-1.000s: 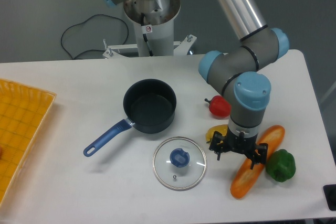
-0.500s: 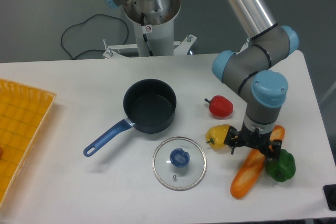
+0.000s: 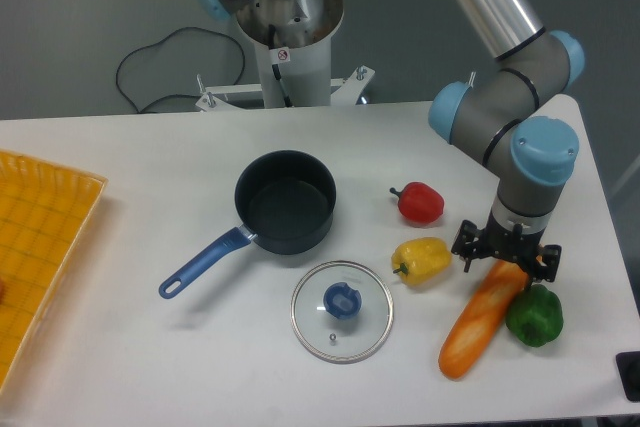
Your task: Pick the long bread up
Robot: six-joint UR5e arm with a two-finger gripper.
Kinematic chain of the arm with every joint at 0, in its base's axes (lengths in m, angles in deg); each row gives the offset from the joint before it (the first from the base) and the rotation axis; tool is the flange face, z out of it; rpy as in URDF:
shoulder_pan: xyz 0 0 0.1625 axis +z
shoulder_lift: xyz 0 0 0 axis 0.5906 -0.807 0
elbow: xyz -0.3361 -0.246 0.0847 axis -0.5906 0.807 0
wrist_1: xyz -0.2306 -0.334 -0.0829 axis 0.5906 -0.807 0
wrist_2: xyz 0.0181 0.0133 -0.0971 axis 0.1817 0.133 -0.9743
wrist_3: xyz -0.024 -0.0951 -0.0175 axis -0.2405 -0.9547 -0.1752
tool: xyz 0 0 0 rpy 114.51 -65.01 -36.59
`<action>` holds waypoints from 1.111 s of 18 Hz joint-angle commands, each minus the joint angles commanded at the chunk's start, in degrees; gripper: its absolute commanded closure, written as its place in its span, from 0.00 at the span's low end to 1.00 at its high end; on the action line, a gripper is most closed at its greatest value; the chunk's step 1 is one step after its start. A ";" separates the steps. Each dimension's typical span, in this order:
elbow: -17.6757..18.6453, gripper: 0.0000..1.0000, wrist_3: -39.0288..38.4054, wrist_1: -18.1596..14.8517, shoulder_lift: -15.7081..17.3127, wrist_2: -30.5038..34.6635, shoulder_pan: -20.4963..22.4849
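Observation:
My gripper picks up the long bread (image 3: 477,322) by its upper tip (image 3: 512,275) next.
The long bread (image 3: 477,322) is a glossy orange loaf lying slantwise on the white table at the front right, its lower end toward the front. My gripper (image 3: 505,257) hangs directly over the loaf's upper end, with its dark fingers spread to either side of it. The jaws look open and I see nothing held. The loaf's upper tip is hidden under the gripper.
A green bell pepper (image 3: 534,315) touches the loaf's right side. A yellow bell pepper (image 3: 423,260) and a red pepper (image 3: 419,203) lie to its left. A dark pot with a blue handle (image 3: 283,204), a glass lid (image 3: 342,310) and a yellow tray (image 3: 35,247) stand further left.
The gripper has moved right and slightly back, from over the loaf's middle to over its upper end, uncovering the yellow pepper. The loaf and other objects have not moved.

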 joint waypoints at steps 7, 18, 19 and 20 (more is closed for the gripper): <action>0.70 0.05 4.92 0.09 -0.79 2.64 2.28; 0.53 0.11 7.57 0.44 -2.55 2.72 4.05; 0.44 0.11 7.57 0.53 -2.63 2.72 4.05; 0.44 0.11 7.57 0.53 -2.72 2.72 4.05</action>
